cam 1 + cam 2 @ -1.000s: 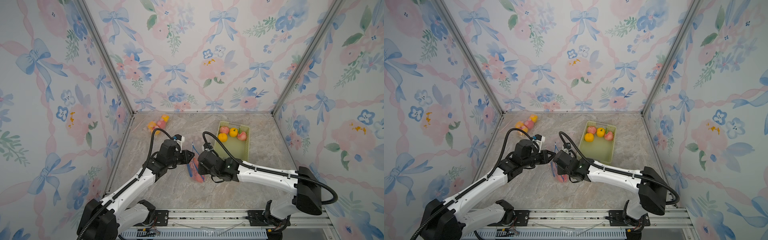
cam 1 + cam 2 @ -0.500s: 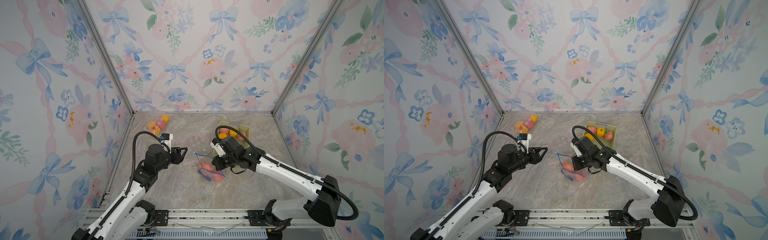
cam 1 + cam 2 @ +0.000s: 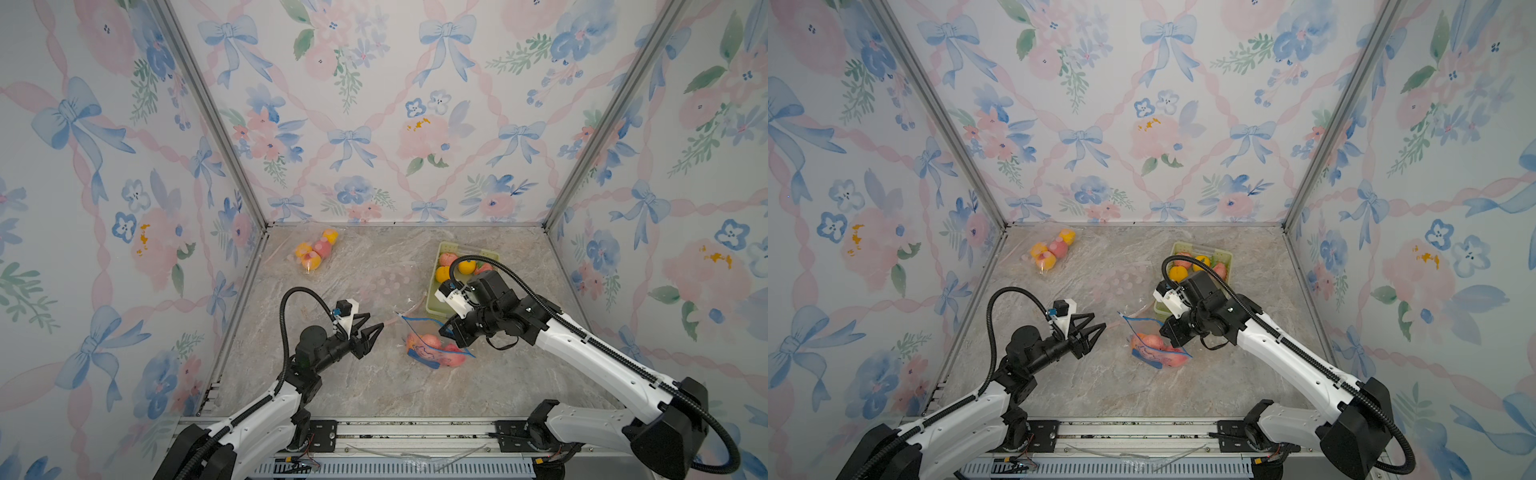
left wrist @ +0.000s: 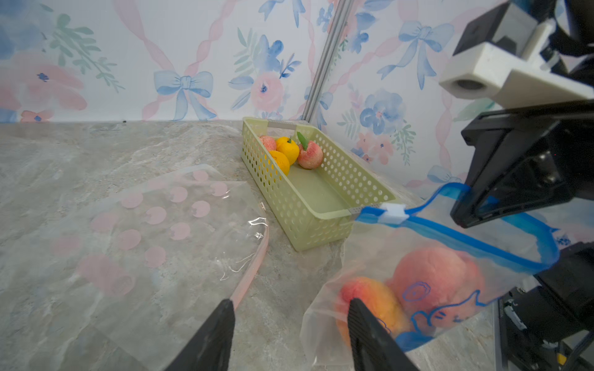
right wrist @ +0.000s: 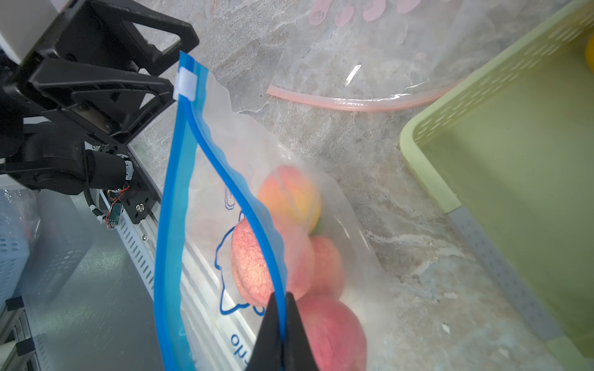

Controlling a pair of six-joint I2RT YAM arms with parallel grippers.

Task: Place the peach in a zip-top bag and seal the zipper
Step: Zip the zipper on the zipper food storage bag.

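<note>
I will grab the blue zipper's end beside the white slider (image 4: 390, 213) with my left gripper next. That leaves the slider free to seal the bag.
A clear zip-top bag (image 3: 432, 353) (image 3: 1156, 353) with a blue zipper sits mid-table, holding several peaches (image 4: 430, 276) (image 5: 289, 192). My right gripper (image 3: 451, 332) (image 3: 1169, 332) (image 5: 281, 295) is shut on one blue zipper strip. The bag's mouth gapes; its white slider (image 4: 390, 213) (image 5: 186, 85) sits at the end away from the right gripper. My left gripper (image 3: 376, 322) (image 3: 1099, 320) (image 4: 289, 302) stands open, a little left of the bag, with nothing between its fingers.
A green perforated basket (image 3: 435, 304) (image 4: 321, 205) with peaches and oranges stands behind the right arm. An empty pink-dotted bag (image 3: 390, 282) (image 4: 160, 225) lies flat beside it. Another bag of fruit (image 3: 313, 251) lies at the back left.
My left gripper opened, let go of the bag and drew back to the left. My right gripper carried the bag to the right, still shut on its zipper.
</note>
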